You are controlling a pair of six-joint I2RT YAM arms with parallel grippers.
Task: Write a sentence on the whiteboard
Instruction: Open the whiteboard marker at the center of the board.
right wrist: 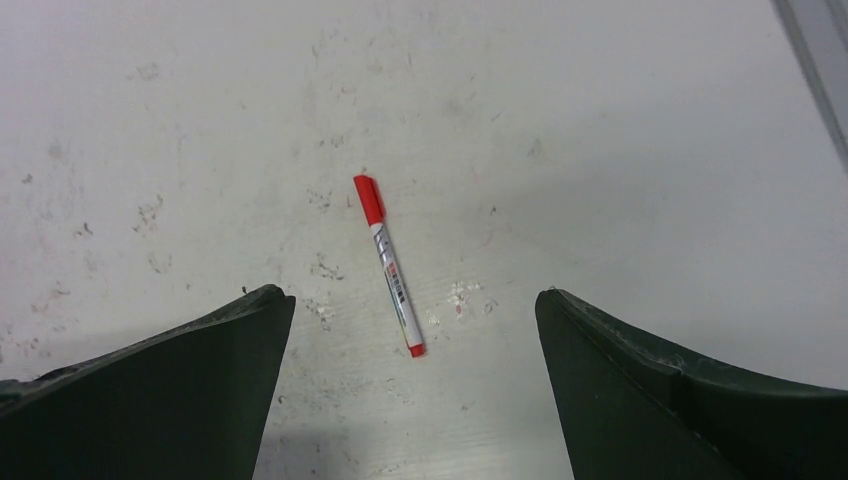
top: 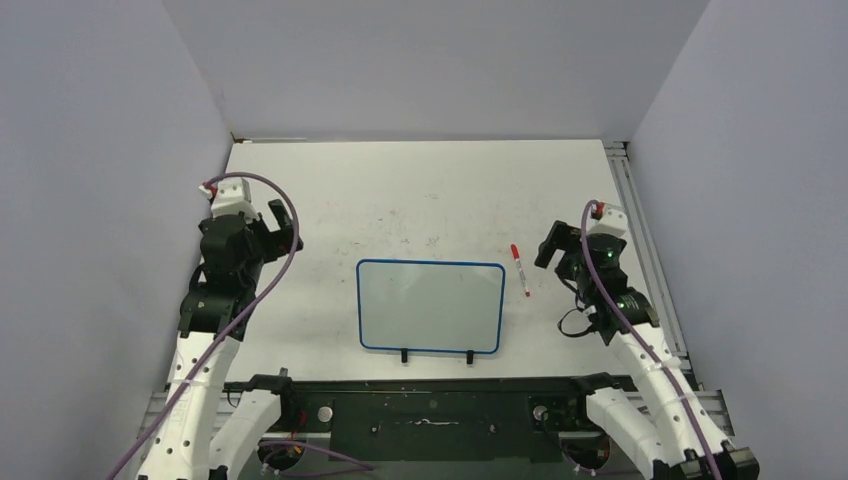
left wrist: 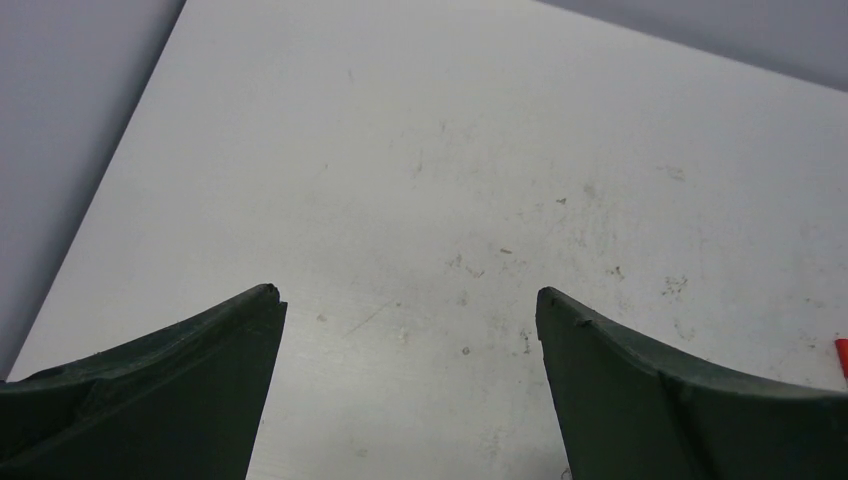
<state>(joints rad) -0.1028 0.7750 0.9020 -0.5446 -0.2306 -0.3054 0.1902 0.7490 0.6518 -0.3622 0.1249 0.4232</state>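
The robot's right gripper will grab the marker by its white body, far from its red cap, so the cap stays free for the left gripper to take.
The whiteboard (top: 430,305), white with a thin blue rounded frame and two black feet on its bottom edge, stands upright at the table's middle; its face is blank. A red-capped white marker (top: 520,268) lies on the table just right of the board; in the right wrist view it (right wrist: 388,265) lies between and beyond my fingers. My right gripper (top: 550,245) is open and empty, to the right of the marker. My left gripper (top: 285,228) is open and empty over bare table, left of the board. The board is out of both wrist views.
The scuffed white tabletop (top: 430,190) is walled by grey panels at the back and both sides. A metal rail (top: 640,230) runs along the right edge. A black frame bar (top: 430,405) crosses the near edge between the arm bases.
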